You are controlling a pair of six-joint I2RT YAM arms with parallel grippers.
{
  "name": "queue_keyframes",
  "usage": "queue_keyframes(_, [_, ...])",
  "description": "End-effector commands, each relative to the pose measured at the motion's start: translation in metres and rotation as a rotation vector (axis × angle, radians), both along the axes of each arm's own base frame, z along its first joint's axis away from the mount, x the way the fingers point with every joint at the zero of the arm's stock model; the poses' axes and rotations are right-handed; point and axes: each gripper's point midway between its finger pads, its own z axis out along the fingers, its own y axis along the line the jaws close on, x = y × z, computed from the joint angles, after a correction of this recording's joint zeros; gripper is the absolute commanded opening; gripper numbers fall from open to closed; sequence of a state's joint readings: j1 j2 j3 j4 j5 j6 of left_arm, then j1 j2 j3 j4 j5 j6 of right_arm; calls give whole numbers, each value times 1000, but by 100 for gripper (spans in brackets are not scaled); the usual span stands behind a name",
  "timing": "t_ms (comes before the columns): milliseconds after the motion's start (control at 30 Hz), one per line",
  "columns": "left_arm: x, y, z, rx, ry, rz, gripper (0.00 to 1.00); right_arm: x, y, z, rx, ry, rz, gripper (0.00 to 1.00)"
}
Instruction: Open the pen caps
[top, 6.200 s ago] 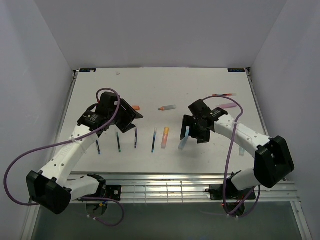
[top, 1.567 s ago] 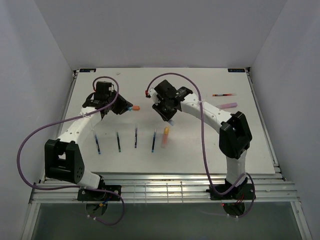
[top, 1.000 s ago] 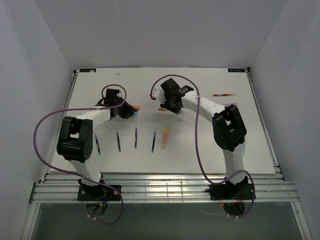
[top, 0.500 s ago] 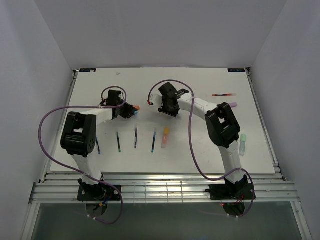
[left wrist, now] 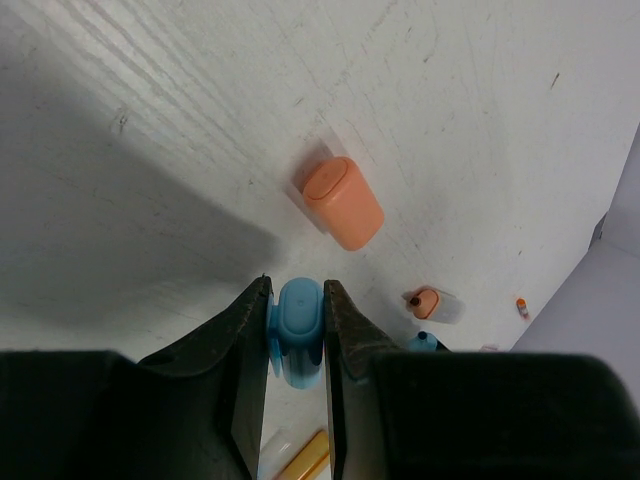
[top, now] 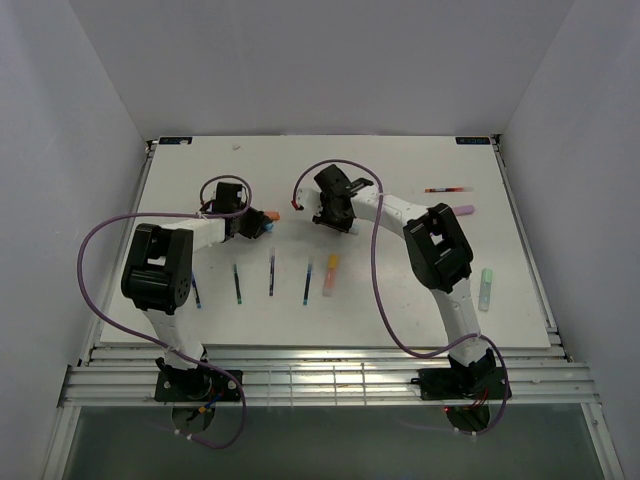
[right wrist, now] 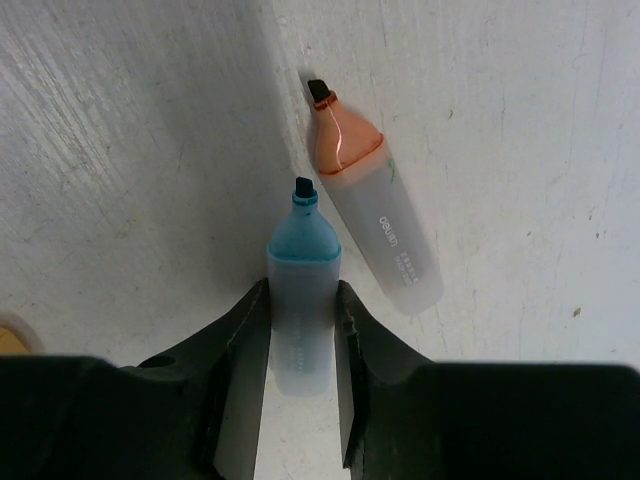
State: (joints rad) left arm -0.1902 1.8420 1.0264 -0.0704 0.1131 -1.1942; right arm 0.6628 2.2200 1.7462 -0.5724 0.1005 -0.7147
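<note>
The pastel blue pen cap [left wrist: 300, 325] is close above the table and would land beside the orange one if I opened my left gripper now, so the gripper needs to let go of the cap.
My left gripper [left wrist: 297, 290] is shut on a pastel blue pen cap [left wrist: 300, 325], held just above the table. A loose orange pen cap [left wrist: 340, 203] lies on the table right ahead of it. My right gripper [right wrist: 302, 290] is shut on the barrel of a blue highlighter [right wrist: 303, 320] whose dark tip is bare. Beside it an uncapped orange highlighter [right wrist: 372, 225] lies flat. From above, the left gripper [top: 262, 224] and right gripper [top: 325, 217] face each other at mid-table, a short gap apart.
Several thin capped pens [top: 271, 275] lie in a row in front of the grippers, with an orange highlighter [top: 331, 275] at the row's right end. A green highlighter [top: 486, 288], a purple one [top: 460, 211] and a thin pen [top: 447, 189] lie on the right side.
Both arms have swung in from the sides to mid-table. Over the last half second the right gripper edged slightly left; both grips stay unchanged.
</note>
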Motion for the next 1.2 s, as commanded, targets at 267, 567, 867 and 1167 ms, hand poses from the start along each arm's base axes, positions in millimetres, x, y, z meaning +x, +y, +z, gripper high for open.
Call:
queue_keyframes(267, [1, 1, -3, 3, -7, 16, 19, -5, 36, 6, 51, -11, 90, 8])
queue_keyframes(567, [-3, 2, -3, 13, -2, 9, 34, -6, 40, -5, 26, -18, 83, 15])
queue_keyframes(867, [-8, 2, -7, 20, 10, -2, 51, -4, 20, -15, -59, -41, 43, 24])
queue_keyframes(1167, [-8, 3, 2, 28, -12, -11, 56, -2, 17, -9, -63, -57, 32, 37])
